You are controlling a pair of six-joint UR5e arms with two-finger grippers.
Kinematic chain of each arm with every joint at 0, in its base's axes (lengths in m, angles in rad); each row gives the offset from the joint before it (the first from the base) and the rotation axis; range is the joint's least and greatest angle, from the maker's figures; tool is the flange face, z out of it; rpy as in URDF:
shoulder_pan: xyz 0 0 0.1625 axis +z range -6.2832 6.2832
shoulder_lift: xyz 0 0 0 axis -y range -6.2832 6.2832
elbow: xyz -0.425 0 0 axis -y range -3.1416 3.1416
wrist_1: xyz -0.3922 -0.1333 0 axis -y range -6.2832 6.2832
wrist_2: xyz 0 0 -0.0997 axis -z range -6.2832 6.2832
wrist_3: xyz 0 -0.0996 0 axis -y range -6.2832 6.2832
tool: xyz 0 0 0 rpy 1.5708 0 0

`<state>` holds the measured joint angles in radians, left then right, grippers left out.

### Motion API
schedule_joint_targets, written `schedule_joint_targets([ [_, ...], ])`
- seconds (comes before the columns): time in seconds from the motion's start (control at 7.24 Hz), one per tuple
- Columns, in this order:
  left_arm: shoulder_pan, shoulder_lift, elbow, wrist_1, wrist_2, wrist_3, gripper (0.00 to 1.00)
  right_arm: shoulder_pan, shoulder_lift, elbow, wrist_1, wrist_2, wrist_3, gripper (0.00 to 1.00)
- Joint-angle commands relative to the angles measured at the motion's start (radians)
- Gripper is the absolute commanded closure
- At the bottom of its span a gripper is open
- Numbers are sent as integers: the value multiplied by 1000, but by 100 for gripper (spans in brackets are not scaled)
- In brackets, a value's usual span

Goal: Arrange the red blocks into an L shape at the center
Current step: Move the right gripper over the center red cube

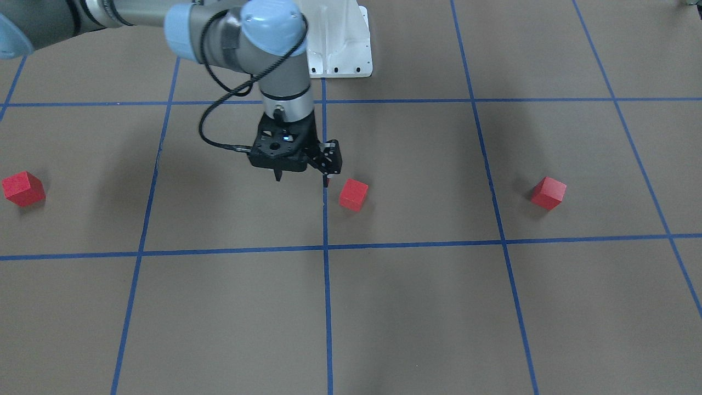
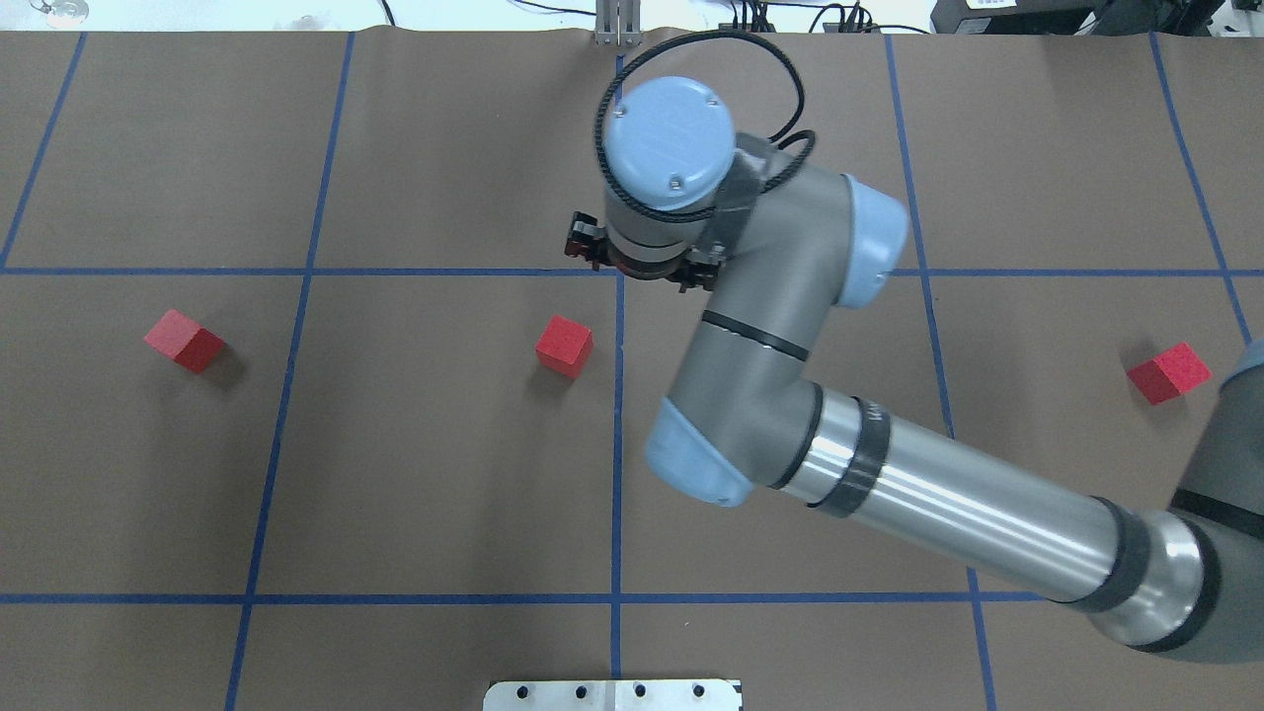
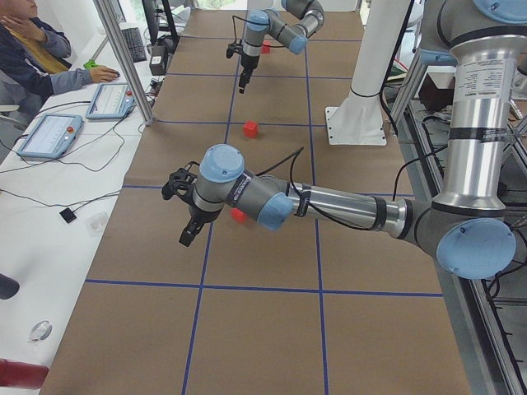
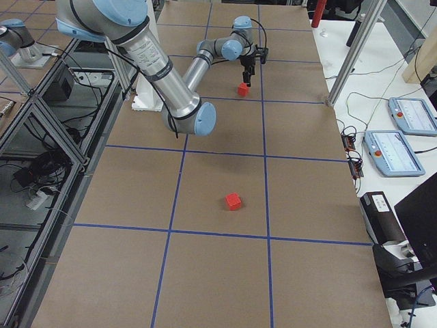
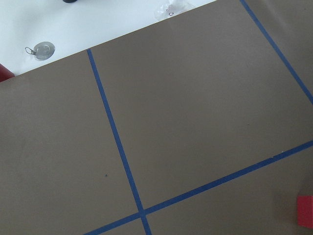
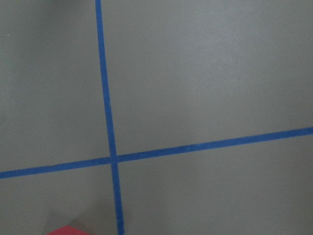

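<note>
The middle red block should start the L shape at center. My right gripper will next grab the block by its two opposite sides.
Three red blocks lie apart in one row on the brown gridded surface: one near the middle (image 1: 353, 195) (image 2: 565, 346), one toward my left (image 1: 548, 192) (image 2: 185, 341), one toward my right (image 1: 23, 188) (image 2: 1170, 372). The middle vertical line (image 1: 326, 274) runs just beside the middle block. My right gripper (image 1: 303, 179) points down, open and empty, straddling that line next to the middle block without touching it. The right wrist view shows that block's top (image 6: 66, 231) at its bottom edge. My left gripper (image 3: 188, 237) shows only in the exterior left view, near the left block (image 3: 239, 216); I cannot tell whether it is open.
The white metal base (image 1: 340, 55) (image 2: 612, 696) stands at my edge of the table. Tablets (image 3: 49, 136) and an operator (image 3: 33, 49) are at the white side table along the long edge opposite the metal base. A metal post (image 3: 123, 58) stands at that edge. A key ring (image 5: 40, 50) lies off the paper.
</note>
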<state>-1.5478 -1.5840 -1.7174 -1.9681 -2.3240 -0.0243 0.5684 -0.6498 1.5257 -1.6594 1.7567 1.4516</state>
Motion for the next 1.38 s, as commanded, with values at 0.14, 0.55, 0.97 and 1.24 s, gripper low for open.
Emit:
schedule_joint_targets([
  [0.14, 2, 1, 1, -8, 0, 0, 0, -70, 205, -298, -13, -34, 195, 4],
  [0.55, 0, 1, -1, -14, 0, 1, 0, -99, 203, -355, -7, -71, 230, 5],
  [0.97, 2, -1, 1, -14, 0, 1, 0, -111, 200, -372, 3, -75, 223, 5],
  [1.24, 2, -1, 2, -18, 0, 1, 0, -123, 199, -374, 4, -91, 222, 5],
])
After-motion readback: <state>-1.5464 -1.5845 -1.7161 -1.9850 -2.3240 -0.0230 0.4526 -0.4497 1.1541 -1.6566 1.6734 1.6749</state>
